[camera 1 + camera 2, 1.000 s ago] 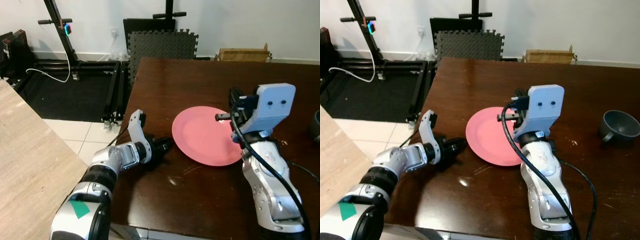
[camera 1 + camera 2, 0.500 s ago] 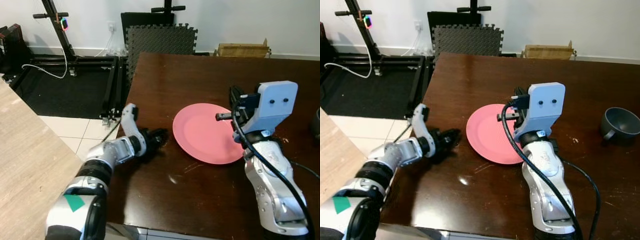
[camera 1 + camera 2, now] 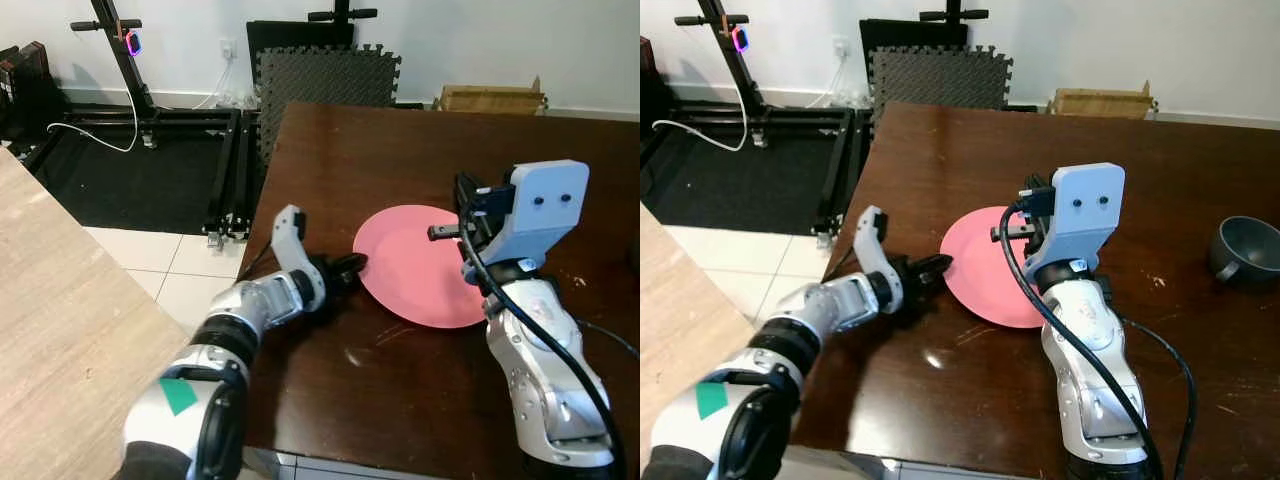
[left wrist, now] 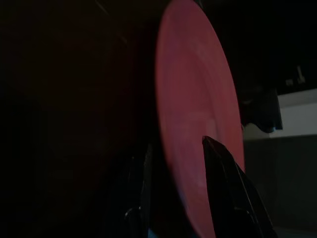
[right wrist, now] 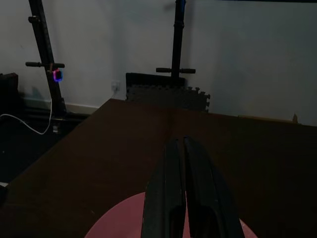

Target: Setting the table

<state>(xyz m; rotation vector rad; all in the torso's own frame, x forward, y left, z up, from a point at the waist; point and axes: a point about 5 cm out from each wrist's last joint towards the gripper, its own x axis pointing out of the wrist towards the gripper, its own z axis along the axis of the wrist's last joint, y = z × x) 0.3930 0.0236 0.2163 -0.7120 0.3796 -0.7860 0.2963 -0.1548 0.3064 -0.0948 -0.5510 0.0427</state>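
The plate's broad round side is far wider than my fingers can open, so my left gripper should next grip the plate by its thin rim (image 3: 362, 263) (image 4: 177, 178).
A pink plate (image 3: 425, 270) lies flat on the dark wooden table (image 3: 400, 160). My left gripper (image 3: 354, 266) lies low on the table at the plate's left edge. In the left wrist view its two black fingers (image 4: 223, 178) stand apart, open, with the plate's rim (image 4: 193, 114) between them. My right gripper (image 3: 442, 233) hovers over the plate's right part. Its fingers (image 5: 177, 193) are close together, holding nothing, pointing towards the table's far side. A dark grey cup (image 3: 1248, 250) sits at the table's right edge.
A pale wooden counter (image 3: 60, 340) runs along my left, with tiled floor (image 3: 170, 265) between it and the table. Behind the table stand grey foam mats (image 3: 325, 75), a black metal stand (image 3: 130, 60) with a white cable, and a cardboard box (image 3: 490, 98).
My left gripper has slid right across the table to the plate's edge, and its fingers now straddle the rim. The right arm has held still. The camera has shifted slightly.
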